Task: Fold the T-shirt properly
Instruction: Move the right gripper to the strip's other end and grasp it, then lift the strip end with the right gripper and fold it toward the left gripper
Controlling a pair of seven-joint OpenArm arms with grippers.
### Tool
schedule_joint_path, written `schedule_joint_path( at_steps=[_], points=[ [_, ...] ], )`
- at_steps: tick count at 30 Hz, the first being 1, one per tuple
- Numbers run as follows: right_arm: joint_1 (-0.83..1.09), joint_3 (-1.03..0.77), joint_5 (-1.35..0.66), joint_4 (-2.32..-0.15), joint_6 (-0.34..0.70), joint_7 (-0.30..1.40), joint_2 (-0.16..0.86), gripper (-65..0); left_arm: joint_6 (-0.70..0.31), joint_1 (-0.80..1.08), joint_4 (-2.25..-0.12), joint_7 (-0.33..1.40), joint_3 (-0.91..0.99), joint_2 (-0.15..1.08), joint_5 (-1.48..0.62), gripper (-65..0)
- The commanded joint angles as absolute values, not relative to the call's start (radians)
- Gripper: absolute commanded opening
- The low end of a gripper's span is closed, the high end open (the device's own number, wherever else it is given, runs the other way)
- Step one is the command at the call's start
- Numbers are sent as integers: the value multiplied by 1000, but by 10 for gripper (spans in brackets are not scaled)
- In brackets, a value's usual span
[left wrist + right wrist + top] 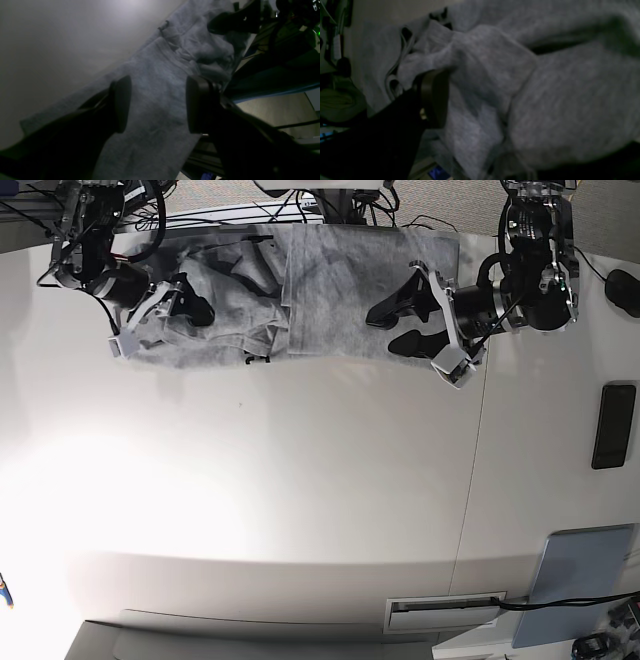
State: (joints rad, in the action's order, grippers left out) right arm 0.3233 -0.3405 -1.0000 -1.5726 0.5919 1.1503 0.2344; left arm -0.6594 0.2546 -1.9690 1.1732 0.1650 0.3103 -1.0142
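The grey fabric (560, 114) has one finger of my right gripper under it and one above it, so the gripper needs to close on the bunched folds now.
The grey T-shirt (330, 290) lies crumpled along the table's far edge, smoother on its right half and bunched on its left. My left gripper (397, 324) hovers open over the shirt's right part. In the left wrist view its two fingers (122, 102) straddle a flat strip of the T-shirt (157, 82), with nothing pinched. My right gripper (183, 302) sits open in the bunched left end. In the right wrist view only one of its fingers (435, 97) shows, and folds of the T-shirt (495, 75) cover the other. Bits of black print (440, 16) peek out.
A black phone (612, 425) and a dark rounded object (625, 290) lie at the right edge. A grey-blue pad (585, 585) rests at the lower right. Cables (330, 205) run behind the table's far edge. The white table (300, 480) stretches toward the near side.
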Motion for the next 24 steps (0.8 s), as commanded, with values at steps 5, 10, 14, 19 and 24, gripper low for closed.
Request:
schedule_joint_path(
  at_steps=[5, 10, 14, 19, 24],
  points=[
    [330, -334, -941, -1572, 579, 1200, 241, -379, -663, 250, -1984, 1151, 168, 316, -1039, -296],
    [329, -334, -897, -1572, 622, 1199, 242, -609, -663, 250, -1984, 1151, 168, 316, -1039, -296],
    [308, -350, -829, -1573, 621, 1196, 256, -650, -663, 250, -1984, 1151, 168, 316, -1039, -296],
    [253, -498, -785, -1575, 609, 1232, 326, -650, -663, 250, -1983, 1151, 168, 316, -1027, -296],
    [238, -629, -796, -1658, 583, 1296, 382, -650, -663, 253, -1939, 1129, 168, 315, -978, -296]
  ],
)
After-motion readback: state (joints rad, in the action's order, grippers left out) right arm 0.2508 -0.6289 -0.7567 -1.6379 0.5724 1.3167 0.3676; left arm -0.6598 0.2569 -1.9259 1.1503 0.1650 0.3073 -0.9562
